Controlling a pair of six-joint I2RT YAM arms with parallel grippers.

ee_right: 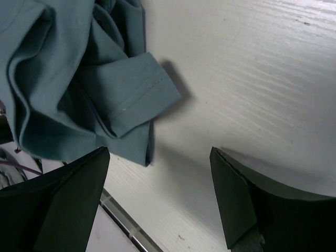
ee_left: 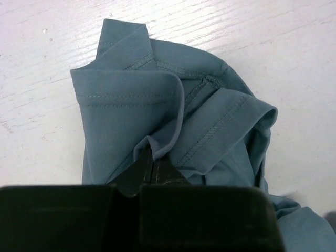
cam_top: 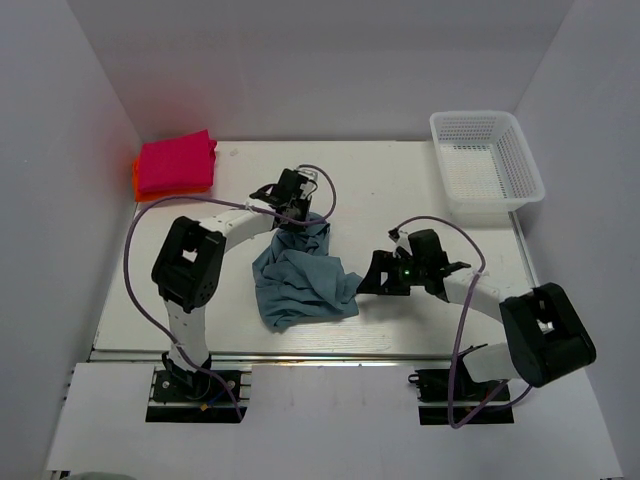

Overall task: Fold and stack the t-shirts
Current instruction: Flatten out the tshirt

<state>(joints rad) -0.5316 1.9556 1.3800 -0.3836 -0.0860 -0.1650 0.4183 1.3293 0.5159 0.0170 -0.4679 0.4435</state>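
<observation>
Next, my right gripper grabs the teal-blue t-shirt's sleeve by its protruding edge (cam_top: 353, 283) (ee_right: 164, 98) to stretch the crumpled t-shirt open for folding.
A crumpled teal-blue t-shirt (cam_top: 300, 275) lies mid-table. My left gripper (cam_top: 297, 222) is shut on a fold of its far edge, seen pinched between the fingers in the left wrist view (ee_left: 151, 152). My right gripper (cam_top: 372, 277) is open and empty just right of the shirt; in the right wrist view (ee_right: 160, 157) a sleeve (ee_right: 131, 97) lies just beyond its fingertips. A folded magenta-pink t-shirt (cam_top: 178, 160) rests on an orange-red one (cam_top: 137, 180) at the far left corner.
A white mesh basket (cam_top: 486, 162) stands at the far right corner. The table's near edge and metal rail (ee_right: 121, 223) run just below my right gripper. White walls enclose the table on three sides.
</observation>
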